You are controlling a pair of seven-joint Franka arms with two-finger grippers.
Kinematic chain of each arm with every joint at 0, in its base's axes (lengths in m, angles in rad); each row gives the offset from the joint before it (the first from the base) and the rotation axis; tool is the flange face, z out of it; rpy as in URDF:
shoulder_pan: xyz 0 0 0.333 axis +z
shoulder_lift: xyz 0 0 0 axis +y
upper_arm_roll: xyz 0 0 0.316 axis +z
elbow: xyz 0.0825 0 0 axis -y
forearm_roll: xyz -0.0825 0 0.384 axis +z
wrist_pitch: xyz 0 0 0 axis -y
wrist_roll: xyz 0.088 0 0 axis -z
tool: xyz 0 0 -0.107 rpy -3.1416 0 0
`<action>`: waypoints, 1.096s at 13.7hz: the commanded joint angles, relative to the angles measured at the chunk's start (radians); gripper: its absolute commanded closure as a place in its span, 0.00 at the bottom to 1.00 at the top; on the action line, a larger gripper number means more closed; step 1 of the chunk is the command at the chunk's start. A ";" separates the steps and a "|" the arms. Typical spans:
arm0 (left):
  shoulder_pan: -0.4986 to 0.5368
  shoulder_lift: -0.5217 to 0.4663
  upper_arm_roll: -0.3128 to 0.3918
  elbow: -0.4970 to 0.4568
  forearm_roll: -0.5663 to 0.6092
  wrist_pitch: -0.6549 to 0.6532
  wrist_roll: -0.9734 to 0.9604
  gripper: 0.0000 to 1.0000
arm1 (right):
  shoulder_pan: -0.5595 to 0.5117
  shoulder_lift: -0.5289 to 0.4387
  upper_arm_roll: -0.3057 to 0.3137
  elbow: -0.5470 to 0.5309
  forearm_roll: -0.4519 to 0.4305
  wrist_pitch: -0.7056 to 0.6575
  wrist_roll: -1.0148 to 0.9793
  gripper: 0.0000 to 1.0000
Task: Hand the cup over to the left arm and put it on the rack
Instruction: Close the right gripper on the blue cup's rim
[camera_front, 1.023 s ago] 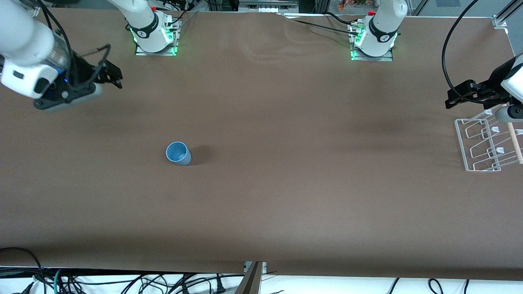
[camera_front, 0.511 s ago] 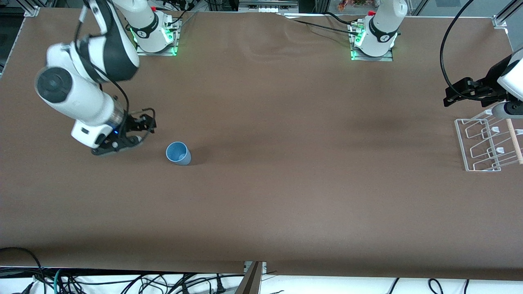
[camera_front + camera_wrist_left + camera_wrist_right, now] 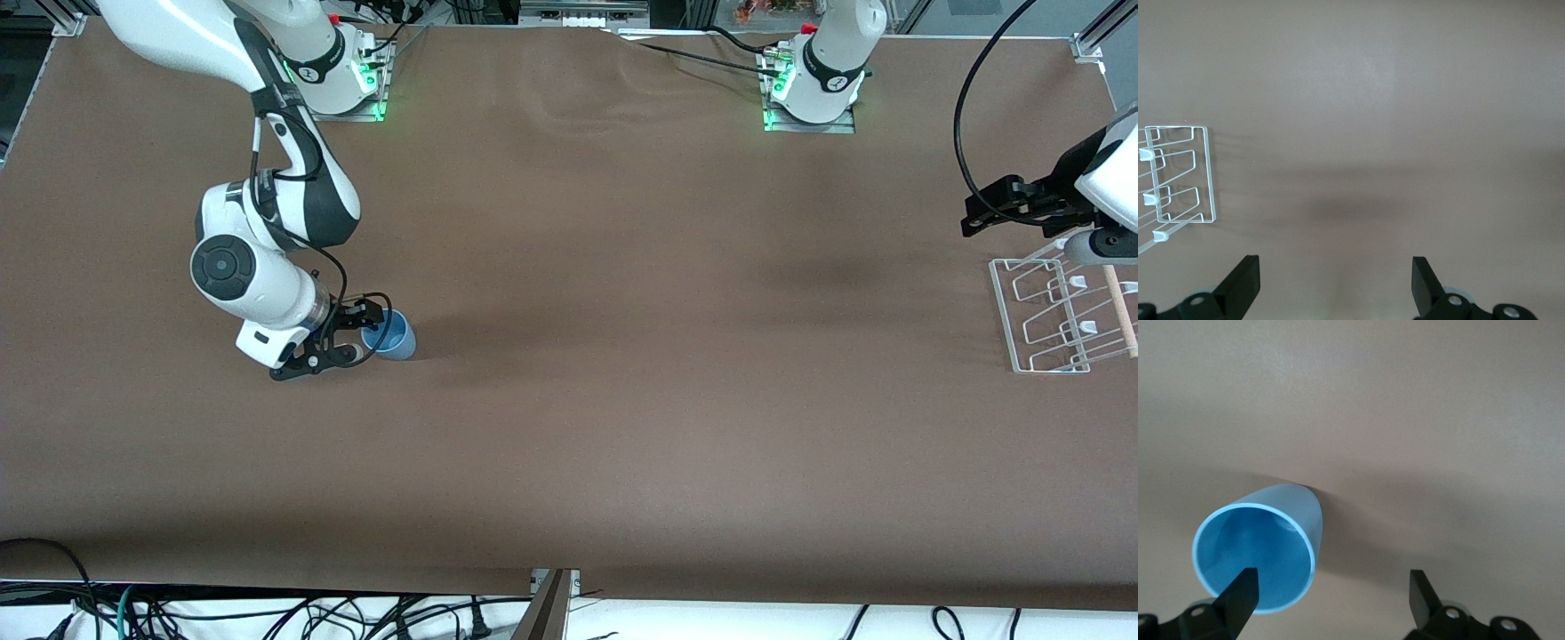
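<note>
I need to lower my right gripper before I close it on the light-blue cup, as my fingers are on both sides of the cup's side (image 3: 1316, 527) but still above the cup's rim (image 3: 1314, 561).
The light-blue cup (image 3: 396, 339) stands mouth up on the brown table, toward the right arm's end. My right gripper (image 3: 357, 334) is open and low, right beside the cup. In the right wrist view one black finger (image 3: 1239, 595) lies over the rim of the cup (image 3: 1257, 555), and the other finger stands clear over bare table, so the cup is off to one side of the right gripper (image 3: 1331, 595). My left gripper (image 3: 980, 210) hangs open and empty over the table beside the rack (image 3: 1038, 313). The left wrist view shows the left gripper (image 3: 1335, 283) open, with the rack (image 3: 1186, 175) off to one side.
Both arm bases (image 3: 333, 76) (image 3: 813, 84) stand on the table's edge farthest from the front camera. A black cable (image 3: 965, 133) loops above the left gripper. A pale wooden dowel (image 3: 1120, 311) lies along the rack.
The right arm has swung in from its end of the table and come down to the cup. The left gripper has shifted only slightly. The cup has not moved.
</note>
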 commanded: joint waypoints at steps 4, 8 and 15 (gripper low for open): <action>0.001 0.003 -0.002 0.007 -0.018 0.005 0.004 0.00 | 0.016 0.049 -0.003 0.004 -0.005 0.067 0.051 0.06; 0.001 0.002 0.000 0.007 -0.053 0.000 0.004 0.00 | 0.016 0.083 -0.002 0.007 -0.002 0.061 0.057 0.77; 0.000 0.002 0.000 0.007 -0.054 -0.028 0.006 0.00 | 0.056 0.084 0.011 0.195 0.180 -0.222 0.167 1.00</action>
